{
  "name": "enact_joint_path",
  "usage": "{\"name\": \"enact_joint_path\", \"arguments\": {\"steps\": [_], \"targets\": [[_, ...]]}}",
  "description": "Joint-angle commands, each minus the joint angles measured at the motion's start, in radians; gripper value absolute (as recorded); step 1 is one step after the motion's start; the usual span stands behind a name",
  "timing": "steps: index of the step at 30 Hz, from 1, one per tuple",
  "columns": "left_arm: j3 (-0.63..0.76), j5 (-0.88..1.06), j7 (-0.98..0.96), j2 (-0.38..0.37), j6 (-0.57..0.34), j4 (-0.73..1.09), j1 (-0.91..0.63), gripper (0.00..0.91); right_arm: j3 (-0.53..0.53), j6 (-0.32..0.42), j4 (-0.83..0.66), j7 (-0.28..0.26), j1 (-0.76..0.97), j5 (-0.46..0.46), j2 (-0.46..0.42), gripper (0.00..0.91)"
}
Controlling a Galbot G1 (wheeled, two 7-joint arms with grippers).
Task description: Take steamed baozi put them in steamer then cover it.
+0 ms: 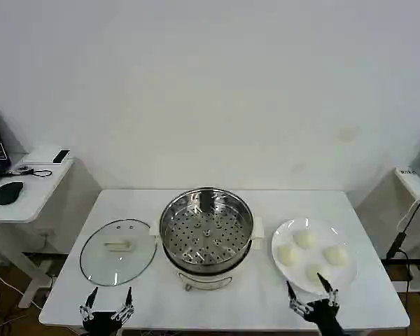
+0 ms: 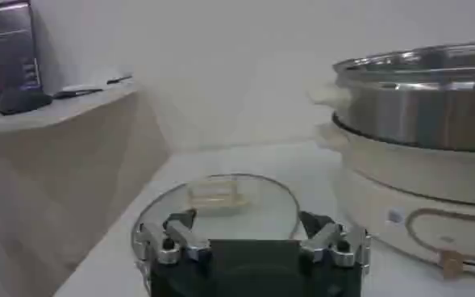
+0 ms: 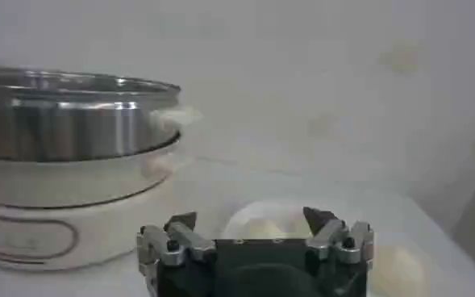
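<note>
My right gripper grabs the cream-white baozi (image 1: 304, 239) at the back of the plate by its rounded sides next, to start filling the empty steamer (image 1: 206, 234).
The steamer (image 1: 206, 234), a shiny steel pot with a perforated tray and nothing inside, stands mid-table. Its glass cover (image 1: 117, 250) lies flat to its left. Several cream-white baozi (image 1: 304, 239) rest on a white plate (image 1: 311, 222) to the right. My left gripper (image 1: 110, 297) hovers open at the table's front edge, just short of the cover (image 2: 217, 206), with the steamer (image 2: 418, 105) beside it. My right gripper (image 1: 308, 285) is open over the plate's near rim, with a baozi (image 3: 261, 227) straight ahead between its fingers. The steamer (image 3: 68, 121) stands off to one side.
The white table (image 1: 266, 203) has bare room behind and in front of the pot. A side desk (image 1: 28, 189) at the far left carries a mouse and a phone. Another stand (image 1: 414, 183) with a cable sits at the far right.
</note>
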Motion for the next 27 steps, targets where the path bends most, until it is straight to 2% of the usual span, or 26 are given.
{"name": "enact_joint_path", "arguments": {"steps": [1, 3, 7, 10, 11, 12, 13, 15, 17, 18, 22, 24, 25, 26, 27], "targets": [[-0.004, 0.030, 0.004, 0.005, 0.135, -0.040, -0.006, 0.907, 0.121, -0.115, 0.010, -0.008, 0.059, -0.092, -0.081, 0.907], [-0.008, 0.036, 0.032, 0.005, 0.148, -0.054, -0.001, 0.907, 0.173, -0.174, 0.014, -0.050, 0.066, -0.105, -0.147, 0.907], [-0.011, 0.048, 0.067, 0.001, 0.152, -0.061, 0.000, 0.907, 0.244, -0.236, -0.004, -0.135, 0.084, -0.170, -0.277, 0.907], [-0.005, 0.064, 0.073, -0.002, 0.142, -0.063, -0.006, 0.907, 0.266, -0.274, -0.051, -0.253, 0.138, -0.254, -0.380, 0.907], [0.000, 0.091, 0.076, -0.003, 0.130, -0.064, -0.008, 0.907, 0.266, -0.278, -0.066, -0.273, 0.151, -0.283, -0.400, 0.907], [0.004, 0.139, 0.081, -0.004, 0.116, -0.064, -0.015, 0.907, 0.263, -0.284, -0.098, -0.384, 0.189, -0.386, -0.439, 0.907], [0.006, 0.159, 0.080, -0.005, 0.110, -0.065, -0.020, 0.907, 0.263, -0.280, -0.107, -0.403, 0.201, -0.445, -0.458, 0.907], [0.007, 0.172, 0.078, -0.008, 0.113, -0.088, -0.028, 0.907, 0.251, -0.235, -0.136, -0.506, 0.249, -0.574, -0.532, 0.907], [0.002, 0.182, 0.077, -0.013, 0.117, -0.104, -0.030, 0.907, 0.230, -0.228, -0.153, -0.553, 0.284, -0.603, -0.577, 0.907], [-0.004, 0.196, 0.075, -0.017, 0.116, -0.117, -0.030, 0.907, 0.204, -0.225, -0.170, -0.603, 0.327, -0.609, -0.629, 0.907], [-0.012, 0.219, 0.065, -0.020, 0.101, -0.127, -0.018, 0.907, 0.069, -0.195, -0.266, -0.679, 0.475, -0.640, -0.742, 0.907], [-0.012, 0.237, 0.055, -0.025, 0.091, -0.124, -0.009, 0.907, -0.071, -0.189, -0.336, -0.721, 0.622, -0.651, -0.786, 0.907], [-0.012, 0.243, 0.055, -0.027, 0.089, -0.123, -0.007, 0.907, -0.086, -0.183, -0.342, -0.730, 0.622, -0.653, -0.786, 0.907], [-0.011, 0.248, 0.052, -0.030, 0.088, -0.122, -0.005, 0.907, -0.205, -0.168, -0.400, -0.765, 0.757, -0.652, -0.801, 0.907], [-0.011, 0.252, 0.051, -0.034, 0.088, -0.121, -0.004, 0.907, -0.261, -0.161, -0.425, -0.788, 0.819, -0.649, -0.808, 0.907]]}}
